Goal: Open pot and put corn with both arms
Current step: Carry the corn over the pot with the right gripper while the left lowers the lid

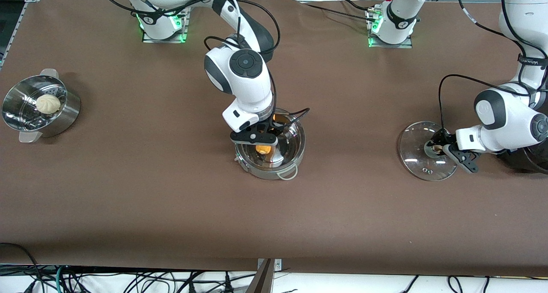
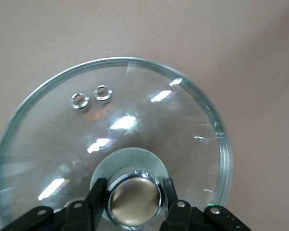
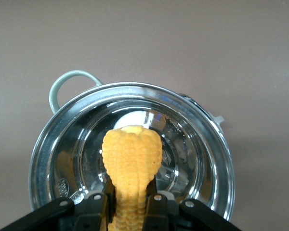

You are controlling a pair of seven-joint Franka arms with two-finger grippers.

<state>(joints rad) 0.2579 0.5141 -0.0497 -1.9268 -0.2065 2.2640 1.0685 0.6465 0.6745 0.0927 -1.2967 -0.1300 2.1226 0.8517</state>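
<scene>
The corn's lower end (image 1: pixel 263 149) (image 3: pixel 132 135) is still above the steel pot's bottom, so my right gripper should keep hold of the corn and lower it about 8 cm farther in before letting go.
The steel pot (image 1: pixel 299 149) stands uncovered in the middle of the table, and its loop handle (image 3: pixel 62 86) shows in the right wrist view. My right gripper (image 1: pixel 257 144) hangs over the pot, shut on the yellow corn (image 1: pixel 263 149). The cob (image 3: pixel 132 154) points down into the pot's (image 3: pixel 53 144) shiny bowl, held between the gripper's (image 3: pixel 131 192) two fingers. The glass lid (image 1: pixel 417 164) lies flat on the table toward the left arm's end. My left gripper (image 1: pixel 436 149) is low at the lid (image 2: pixel 135 106), its fingers pressed to both sides of the tan knob (image 2: pixel 135 199).
A perforated steel steamer basket (image 1: pixel 64 117) with a white bun (image 1: pixel 48 103) in it stands at the right arm's end of the table. Part of a big black cooker (image 1: pixel 531 160) shows under the left arm at the table's edge.
</scene>
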